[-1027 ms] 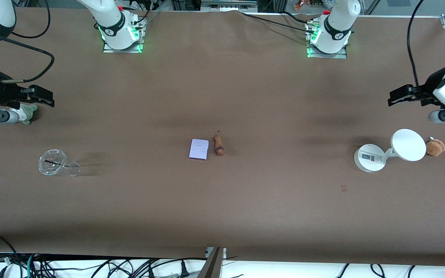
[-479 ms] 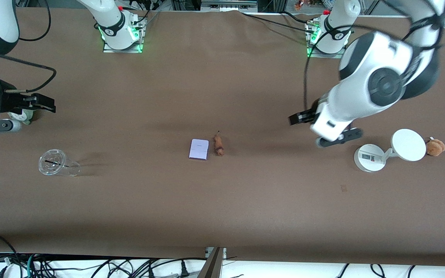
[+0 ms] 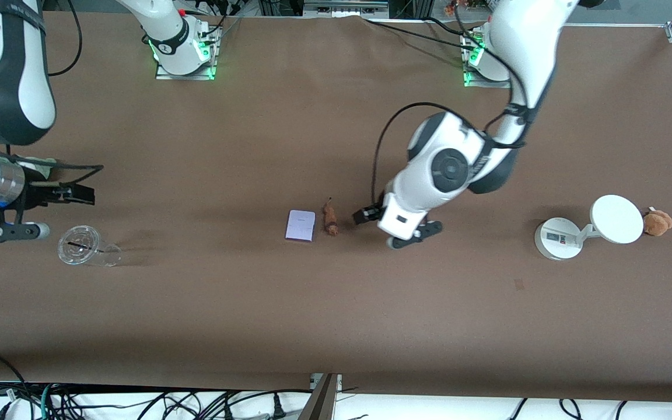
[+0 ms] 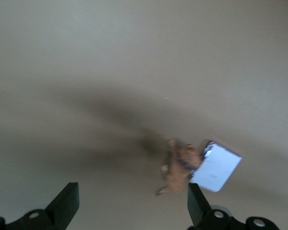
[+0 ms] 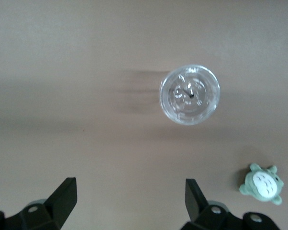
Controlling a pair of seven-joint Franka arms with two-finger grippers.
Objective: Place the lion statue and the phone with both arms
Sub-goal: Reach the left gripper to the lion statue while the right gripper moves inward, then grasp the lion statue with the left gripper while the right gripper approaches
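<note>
My left gripper is going to grab the lion statue by its smooth body behind the mane [image 3: 329, 216]. The lion statue's maned head [image 3: 331, 228] stays free that way.
The phone [image 3: 300, 226], a pale lavender slab, lies flat at the middle of the table. The lion statue [image 3: 331, 220], tiny and orange-brown, lies right beside it, toward the left arm's end. My left gripper [image 3: 363, 216] is open and empty, well above the table next to the lion. In the left wrist view the lion [image 4: 180, 167] and the phone [image 4: 216, 167] sit close to one finger of the left gripper [image 4: 132, 208]. My right gripper [image 3: 83, 195] is open and empty over the table beside a clear cup [image 3: 82, 245].
The right wrist view shows the right gripper [image 5: 129, 201], the clear cup [image 5: 189, 95] and a grey-green plush toy [image 5: 262, 184]. A white round-based stand [image 3: 557, 238] with a disc [image 3: 617, 219] and a brown plush toy [image 3: 658, 223] sit toward the left arm's end.
The left arm swung from its end of the table to the middle and now hangs next to the lion. The right gripper moved toward the cup. Phone and lion have not moved.
</note>
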